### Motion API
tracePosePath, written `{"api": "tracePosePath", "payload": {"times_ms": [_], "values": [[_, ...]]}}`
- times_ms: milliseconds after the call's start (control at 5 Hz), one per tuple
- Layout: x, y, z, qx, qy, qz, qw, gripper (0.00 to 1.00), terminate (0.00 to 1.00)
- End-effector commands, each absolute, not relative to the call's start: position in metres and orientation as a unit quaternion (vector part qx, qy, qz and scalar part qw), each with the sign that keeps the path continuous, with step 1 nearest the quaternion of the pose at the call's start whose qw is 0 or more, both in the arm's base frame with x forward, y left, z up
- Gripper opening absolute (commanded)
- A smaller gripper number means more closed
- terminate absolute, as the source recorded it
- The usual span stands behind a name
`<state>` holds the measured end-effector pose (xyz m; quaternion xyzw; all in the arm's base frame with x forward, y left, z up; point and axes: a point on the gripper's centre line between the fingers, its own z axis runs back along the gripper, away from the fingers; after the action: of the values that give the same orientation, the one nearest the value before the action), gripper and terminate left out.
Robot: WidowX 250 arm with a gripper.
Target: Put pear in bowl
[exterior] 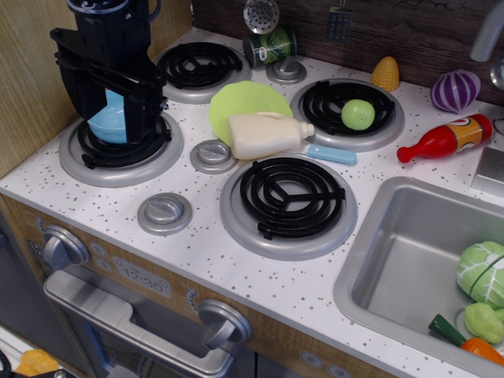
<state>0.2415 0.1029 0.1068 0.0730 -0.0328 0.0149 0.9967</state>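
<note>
I need to grab the green apple by its smooth round body (358, 115) with my gripper next, so that I can get it into the light-blue bowl (109, 124).
The green apple, a small smooth light-green fruit, sits in the middle of the back right burner (346, 98). The light-blue bowl (109, 124) rests on the front left burner (118, 153), mostly hidden by my black gripper (118, 135). The gripper hangs right over the bowl. Its fingers stand apart with the bowl's blue showing in the gap, and they hold nothing that I can see. The green apple is far to the right of the gripper, across the stove.
A lime-green plate (248, 102) and a cream bottle (268, 134) lie between gripper and green apple. A can (270, 46), yellow corn (385, 73), a purple onion (455, 90) and a red bottle (445, 139) lie along the back. The sink (409, 252) at right holds a cabbage (482, 272).
</note>
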Motion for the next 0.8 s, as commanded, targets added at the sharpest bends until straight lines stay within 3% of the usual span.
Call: {"api": "tracePosePath", "payload": {"times_ms": [0,200,400,600], "values": [[0.242,0.103,0.107,0.073,-0.033,0.015,0.997,1.0,0.0],[0.276,0.056,0.139,0.1,-0.031,0.071,0.992,1.0,0.0],[0.302,0.019,0.162,0.097,-0.044,0.1,0.989,1.0,0.0],[0.336,-0.019,0.158,0.083,-0.089,0.142,0.982,1.0,0.0]]}}
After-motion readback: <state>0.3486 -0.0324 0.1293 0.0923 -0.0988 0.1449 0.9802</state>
